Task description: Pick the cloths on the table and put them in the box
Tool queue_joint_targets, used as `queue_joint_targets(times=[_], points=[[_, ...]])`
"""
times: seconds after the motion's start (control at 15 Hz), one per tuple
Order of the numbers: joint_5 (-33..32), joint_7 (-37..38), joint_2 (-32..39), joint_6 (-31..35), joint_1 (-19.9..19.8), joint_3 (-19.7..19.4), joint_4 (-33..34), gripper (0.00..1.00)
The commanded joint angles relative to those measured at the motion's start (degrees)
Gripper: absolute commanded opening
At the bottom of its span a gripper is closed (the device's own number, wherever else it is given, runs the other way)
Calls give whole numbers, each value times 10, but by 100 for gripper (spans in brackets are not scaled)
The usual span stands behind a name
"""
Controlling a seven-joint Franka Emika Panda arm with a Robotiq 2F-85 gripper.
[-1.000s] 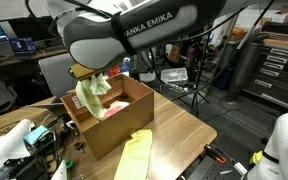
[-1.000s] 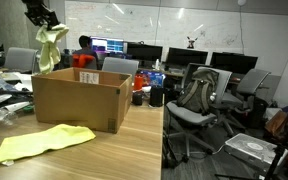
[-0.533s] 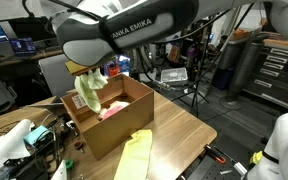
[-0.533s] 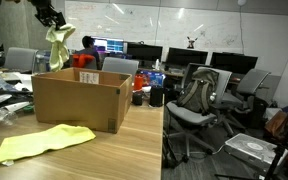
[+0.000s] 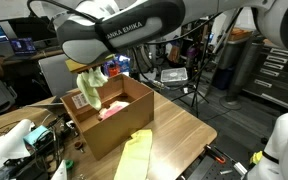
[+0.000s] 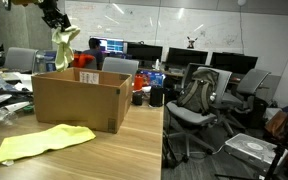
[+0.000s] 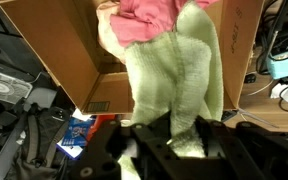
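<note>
The pale yellow cloth's lower end (image 5: pixel 95 102) hangs within the box's sides and the cloth would settle inside, so it is now time for my gripper to open.
A pale yellow cloth (image 6: pixel 62 48) hangs from my gripper (image 6: pixel 55 24), which is shut on its top edge above the back of the brown cardboard box (image 6: pixel 79 101). In the wrist view this cloth (image 7: pixel 174 80) drapes from the gripper (image 7: pixel 170 136) over the open box (image 7: pixel 54 55), and a pink cloth (image 7: pixel 156 20) lies inside. An exterior view shows the held cloth (image 5: pixel 89 88) over the box (image 5: pixel 96 135). Another pale yellow cloth (image 5: pixel 134 156) (image 6: pixel 42 143) lies flat on the wooden table (image 6: pixel 124 155) in front of the box.
Cables, a white rounded object (image 5: pixel 12 140) and clutter (image 6: pixel 4 95) crowd the table beside the box. Office chairs (image 6: pixel 199 100), desks and monitors (image 6: pixel 144 50) stand behind. The table edge (image 5: pixel 199 140) runs close to the flat cloth.
The gripper has carried the hanging yellow cloth a little sideways over the box. The box and the flat cloth have not moved.
</note>
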Motion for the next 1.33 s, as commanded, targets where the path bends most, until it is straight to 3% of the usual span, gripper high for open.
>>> queue_joint_targets(times=[0.0, 0.07, 0.6, 1.27], points=[[-7, 9, 10, -22, 9, -7, 28, 37], [-4, 7, 11, -26, 9, -7, 27, 40], [3, -8, 3, -79, 6, -6, 12, 99], [68, -65, -53, -211, -2, 11, -18, 100]])
